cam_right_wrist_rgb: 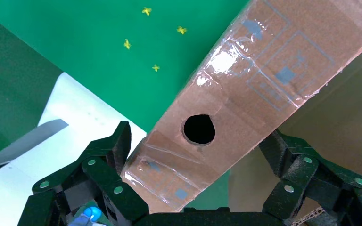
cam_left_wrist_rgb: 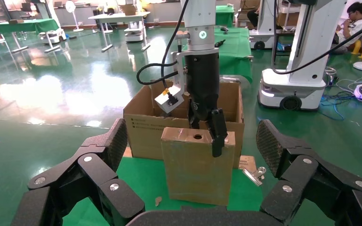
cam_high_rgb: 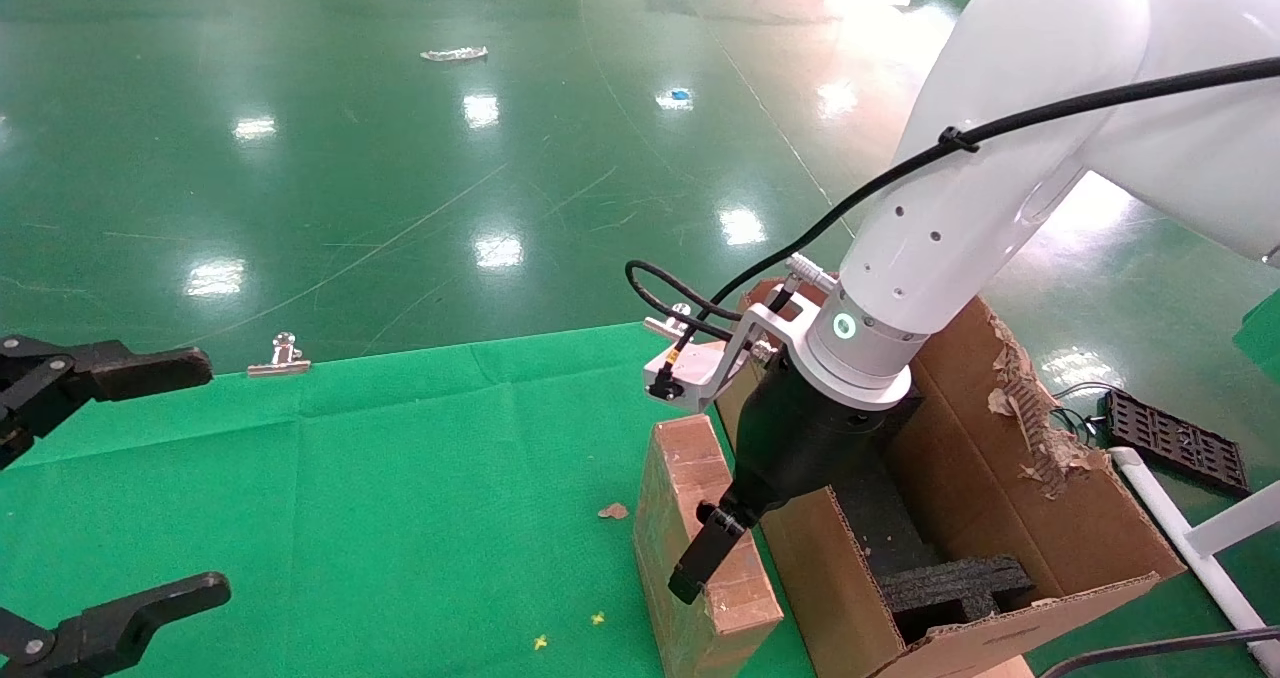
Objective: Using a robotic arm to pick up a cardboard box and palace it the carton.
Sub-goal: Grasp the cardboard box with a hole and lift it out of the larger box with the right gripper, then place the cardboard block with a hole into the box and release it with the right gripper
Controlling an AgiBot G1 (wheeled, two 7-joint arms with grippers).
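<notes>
The right gripper grabs the box across its narrow holed top next, since the box's broad side (cam_high_rgb: 657, 558) is too wide for the fingers.
The small cardboard box (cam_high_rgb: 690, 463) stands upright on the green table, right beside the carton (cam_high_rgb: 1000, 478), with its holed thin face up. The white right arm reaches down over it. My right gripper (cam_high_rgb: 733, 538) is open and straddles the box's top, one finger (cam_high_rgb: 698, 561) lying along its outer broad face, the other hidden behind it. In the right wrist view the box (cam_right_wrist_rgb: 264, 84) sits diagonally between the spread fingers of the gripper (cam_right_wrist_rgb: 195, 134). The left wrist view shows the box (cam_left_wrist_rgb: 195, 169), the right gripper (cam_left_wrist_rgb: 207, 129) and the carton (cam_left_wrist_rgb: 141, 132). My left gripper (cam_high_rgb: 205, 476) is open and idle at the table's left.
Black foam inserts (cam_high_rgb: 950, 583) lie inside the carton, whose far wall is torn. A metal binder clip (cam_high_rgb: 280, 356) sits at the cloth's far edge and a cardboard scrap (cam_high_rgb: 613, 510) lies near the box. A black tray (cam_high_rgb: 1170, 443) lies on the floor to the right.
</notes>
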